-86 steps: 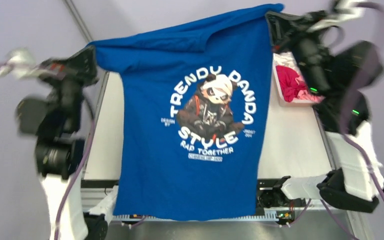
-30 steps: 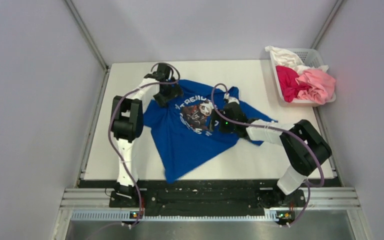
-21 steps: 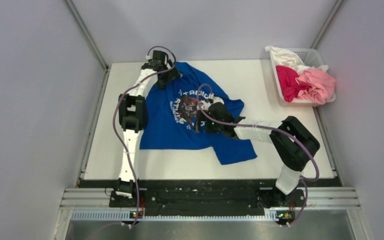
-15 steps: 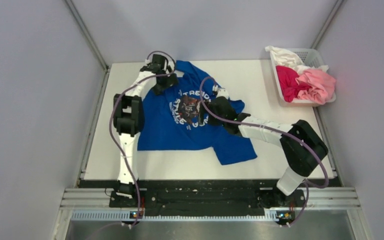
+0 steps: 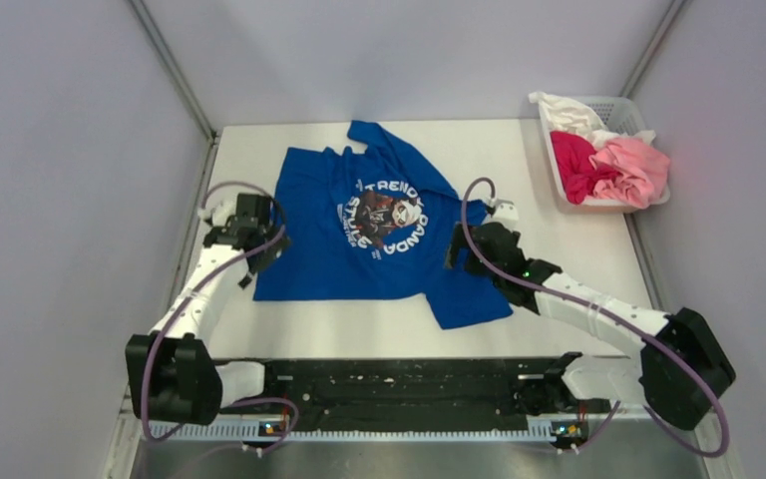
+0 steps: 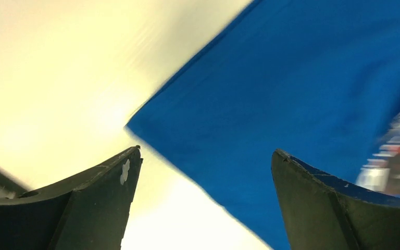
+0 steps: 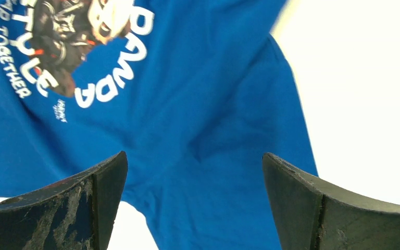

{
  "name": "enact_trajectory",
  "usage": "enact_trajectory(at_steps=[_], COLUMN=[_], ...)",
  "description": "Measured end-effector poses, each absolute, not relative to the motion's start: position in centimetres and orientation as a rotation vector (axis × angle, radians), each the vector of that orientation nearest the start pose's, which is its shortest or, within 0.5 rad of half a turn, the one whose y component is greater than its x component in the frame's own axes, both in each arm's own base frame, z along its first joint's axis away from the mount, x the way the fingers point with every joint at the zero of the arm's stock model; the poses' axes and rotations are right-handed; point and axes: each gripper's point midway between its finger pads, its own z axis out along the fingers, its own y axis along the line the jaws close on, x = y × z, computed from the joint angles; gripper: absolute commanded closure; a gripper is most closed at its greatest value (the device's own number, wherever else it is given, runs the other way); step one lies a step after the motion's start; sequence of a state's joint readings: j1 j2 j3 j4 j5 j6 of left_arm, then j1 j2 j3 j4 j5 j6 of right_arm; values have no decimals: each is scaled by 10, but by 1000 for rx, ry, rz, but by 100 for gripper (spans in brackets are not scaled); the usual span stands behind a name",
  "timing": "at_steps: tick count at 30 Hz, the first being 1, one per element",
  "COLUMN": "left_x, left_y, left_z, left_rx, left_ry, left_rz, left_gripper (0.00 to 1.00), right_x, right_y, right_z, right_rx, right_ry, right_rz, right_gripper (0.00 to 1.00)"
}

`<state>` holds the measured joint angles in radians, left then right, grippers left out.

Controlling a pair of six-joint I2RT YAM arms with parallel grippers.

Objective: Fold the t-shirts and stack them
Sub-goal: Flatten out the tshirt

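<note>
The left gripper will next take the royal blue t-shirt's (image 5: 364, 235) near corner (image 5: 260, 294), so that it can lift the t-shirt and spread it out for folding.
The royal blue t-shirt (image 5: 364, 235) lies spread on the white table (image 5: 569, 225), panda print and white lettering facing up. One sleeve is bunched at the far edge and a flap juts out at the near right. My left gripper (image 5: 262, 257) hovers open over the shirt's near left corner (image 6: 291, 88), nothing between its fingers (image 6: 101, 200). My right gripper (image 5: 456, 247) hangs open above the shirt's right side (image 7: 198, 99), also holding nothing. Magenta (image 5: 574, 165), pale pink (image 5: 636, 165) and white (image 5: 562, 108) t-shirts are heaped in the basket.
The white lattice basket (image 5: 626, 112) stands at the table's far right corner. Grey walls close in on both sides and behind. A black rail (image 5: 409, 384) with the arm bases runs along the near edge.
The blue shirt, held up in the air earlier, now lies on the table. Both grippers have let go and come down low over the table.
</note>
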<state>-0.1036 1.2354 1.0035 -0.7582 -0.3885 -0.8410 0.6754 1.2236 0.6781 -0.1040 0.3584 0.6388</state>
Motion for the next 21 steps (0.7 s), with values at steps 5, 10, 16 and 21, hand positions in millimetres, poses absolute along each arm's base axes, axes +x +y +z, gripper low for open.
enact_trajectory(at_steps=[5, 10, 16, 21], left_x=[228, 227, 251, 256], left_y=[29, 40, 42, 42], left_z=[54, 34, 25, 17], left_rx=[-1244, -1384, -1422, -1433], left_ry=[2417, 2404, 2370, 2379], left_rz=[249, 252, 207, 194], left_gripper=[9, 11, 25, 57], right_x=[279, 280, 279, 276], right_y=[166, 166, 165, 161], right_z=[103, 106, 105, 101], right_rx=[185, 189, 186, 184], right_ry=[2194, 2184, 2189, 2209], right_rz=[309, 319, 314, 288], right_gripper=[1, 1, 1, 1])
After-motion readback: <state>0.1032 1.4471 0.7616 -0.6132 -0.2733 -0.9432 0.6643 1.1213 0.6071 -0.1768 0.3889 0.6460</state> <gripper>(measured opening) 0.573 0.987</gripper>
